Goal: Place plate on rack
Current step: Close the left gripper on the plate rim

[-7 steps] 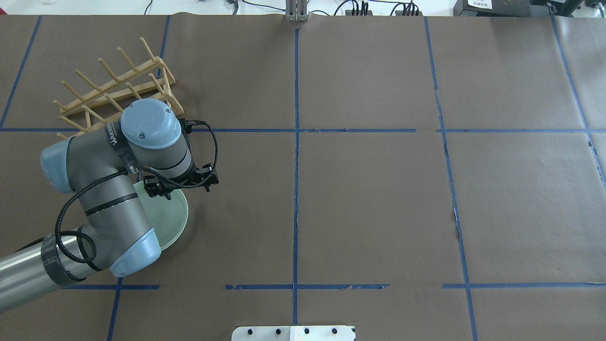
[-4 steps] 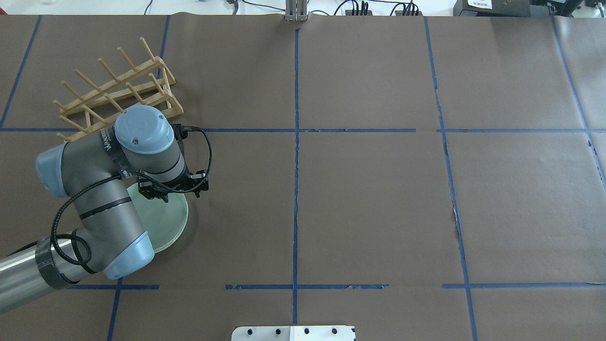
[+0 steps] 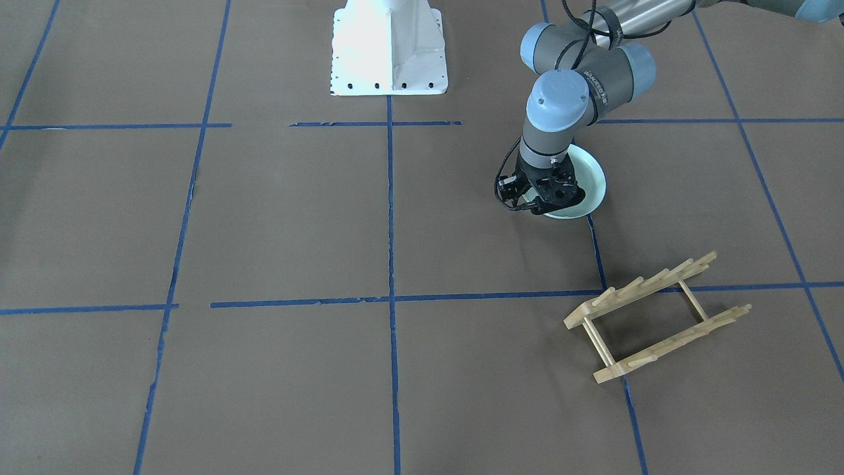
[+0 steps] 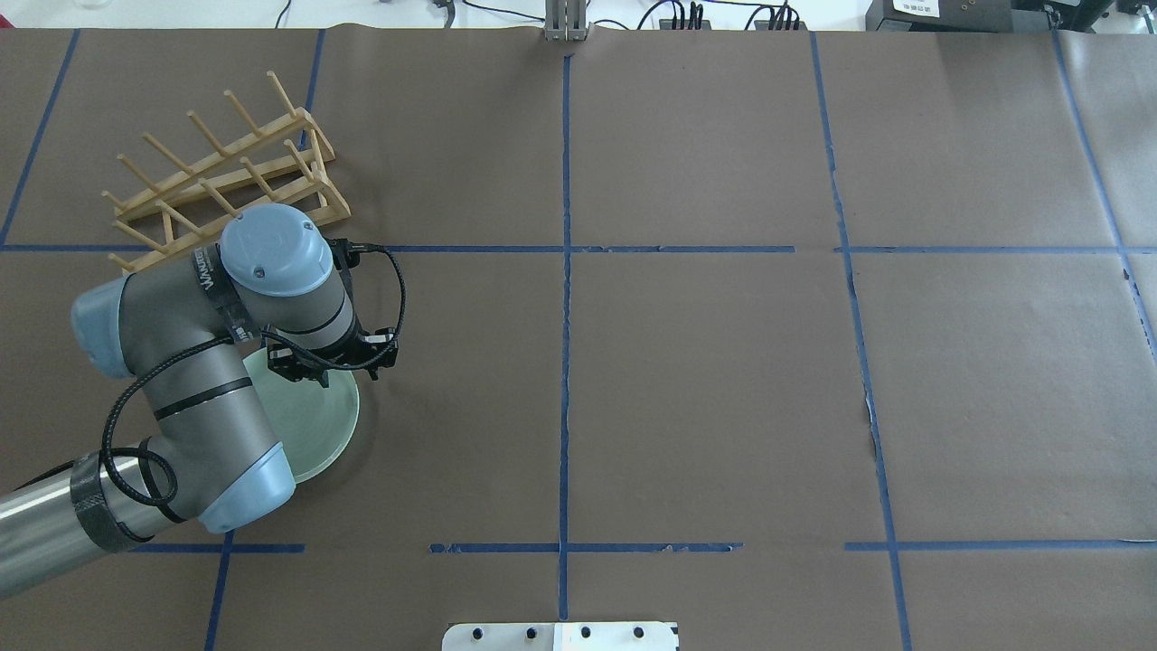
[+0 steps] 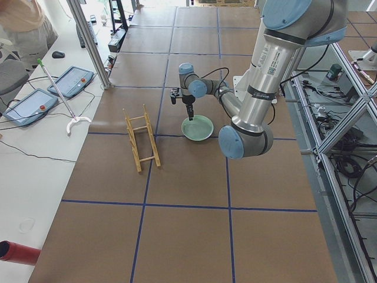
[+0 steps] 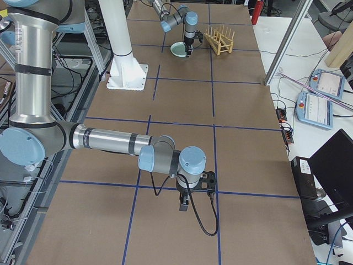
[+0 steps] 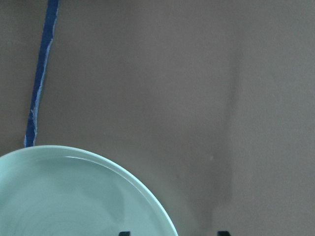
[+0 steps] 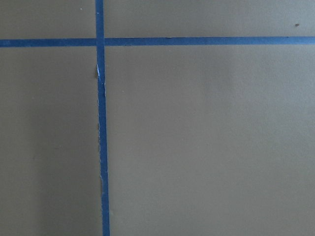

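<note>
The mint-green plate should go on the light-wood rack, so my left gripper next needs to grab the plate by its rim.
The pale mint-green plate lies flat on the brown table, partly under my left arm. It also shows in the front view and at the bottom left of the left wrist view. My left gripper points down over the plate's far right rim. It is open, with one fingertip over the plate's inside and the other outside the rim. The light-wood rack stands empty beyond the plate, also in the front view. My right gripper hangs over bare table far from both; I cannot tell its state.
Blue tape lines divide the brown paper table cover. The white robot base stands at the table's near edge. Cables and boxes lie past the far edge.
My left arm and gripper have shifted a little to the left over the plate's rim since one second ago, then nearly held still. Plate and rack have not moved.
</note>
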### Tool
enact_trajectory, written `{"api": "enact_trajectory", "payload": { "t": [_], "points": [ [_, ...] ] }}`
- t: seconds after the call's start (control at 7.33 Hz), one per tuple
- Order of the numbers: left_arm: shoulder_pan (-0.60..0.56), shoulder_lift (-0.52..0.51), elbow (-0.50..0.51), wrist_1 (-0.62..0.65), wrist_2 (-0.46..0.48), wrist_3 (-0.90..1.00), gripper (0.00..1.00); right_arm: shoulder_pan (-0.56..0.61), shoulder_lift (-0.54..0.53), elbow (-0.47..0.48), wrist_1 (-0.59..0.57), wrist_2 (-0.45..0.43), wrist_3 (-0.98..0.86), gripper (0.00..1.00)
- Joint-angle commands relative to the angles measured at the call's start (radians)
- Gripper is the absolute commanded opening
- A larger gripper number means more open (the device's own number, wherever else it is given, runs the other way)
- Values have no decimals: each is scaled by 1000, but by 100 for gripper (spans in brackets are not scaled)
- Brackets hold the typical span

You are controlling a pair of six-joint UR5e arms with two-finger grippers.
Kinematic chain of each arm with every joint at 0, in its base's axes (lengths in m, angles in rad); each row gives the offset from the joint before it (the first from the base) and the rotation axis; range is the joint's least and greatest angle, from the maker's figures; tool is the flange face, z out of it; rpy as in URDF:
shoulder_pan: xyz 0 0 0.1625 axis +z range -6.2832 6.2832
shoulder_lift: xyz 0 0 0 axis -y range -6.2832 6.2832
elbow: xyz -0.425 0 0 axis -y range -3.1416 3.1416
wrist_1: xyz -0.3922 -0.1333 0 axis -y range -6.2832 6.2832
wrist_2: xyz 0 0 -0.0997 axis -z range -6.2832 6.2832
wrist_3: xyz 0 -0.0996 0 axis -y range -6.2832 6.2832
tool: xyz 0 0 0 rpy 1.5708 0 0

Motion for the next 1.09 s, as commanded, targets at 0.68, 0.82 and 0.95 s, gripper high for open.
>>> {"api": "enact_trajectory", "payload": {
  "t": [0.68, 0.82, 0.95],
  "points": [
    [2, 1, 4, -31, -40, -1, 0, 0, 0, 0, 1, 0, 0, 100],
    [-15, -2, -51, -28, -63, -8, 0, 0, 0, 0, 0, 0, 0, 100],
    [-88, -7, -122, -21, -98, -11, 0, 0, 0, 0, 1, 0, 0, 100]
  ]
}}
